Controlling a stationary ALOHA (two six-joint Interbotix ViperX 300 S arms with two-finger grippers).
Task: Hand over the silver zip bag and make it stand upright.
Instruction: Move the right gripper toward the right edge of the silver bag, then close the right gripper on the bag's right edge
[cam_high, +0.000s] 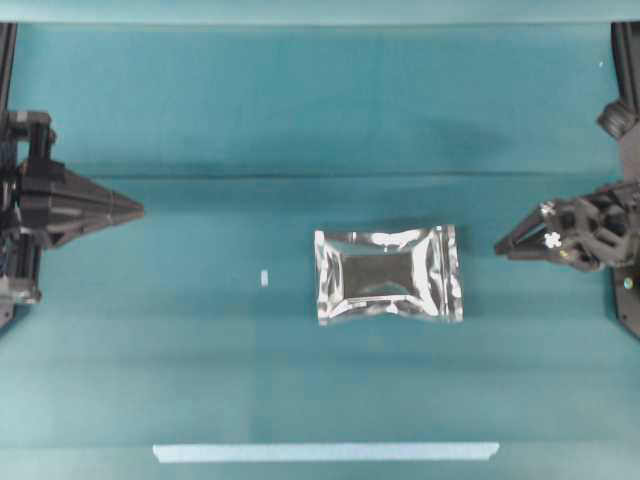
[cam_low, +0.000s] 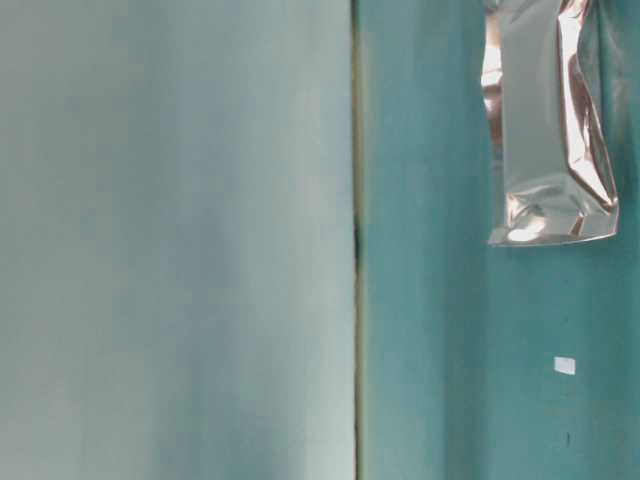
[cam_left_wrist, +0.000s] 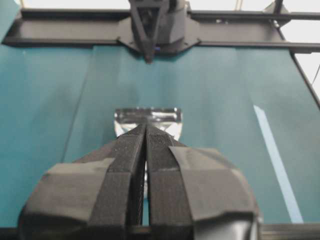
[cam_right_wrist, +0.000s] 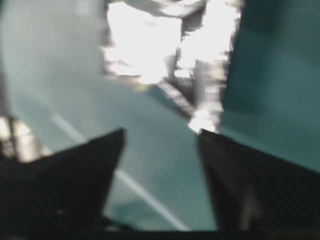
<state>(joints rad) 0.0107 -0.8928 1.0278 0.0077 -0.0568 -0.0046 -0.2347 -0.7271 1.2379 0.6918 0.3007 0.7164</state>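
Note:
The silver zip bag (cam_high: 378, 275) has to be handed over for standing upright, so my right gripper needs to grab it next by its sealed edge (cam_high: 448, 273).
The silver zip bag (cam_high: 389, 273) lies flat on the teal table, just right of the middle. It also shows in the table-level view (cam_low: 548, 130), in the left wrist view (cam_left_wrist: 148, 118) beyond the fingertips, and blurred in the right wrist view (cam_right_wrist: 170, 55). My left gripper (cam_high: 138, 209) is shut and empty at the far left, pointing toward the bag. My right gripper (cam_high: 503, 243) is open and empty a short way right of the bag; in the right wrist view (cam_right_wrist: 160, 135) its jaws stand wide apart with the bag ahead.
A small white tape scrap (cam_high: 264, 278) lies left of the bag. A long pale tape strip (cam_high: 325, 452) runs along the table's front edge. Black frame rails stand at both sides.

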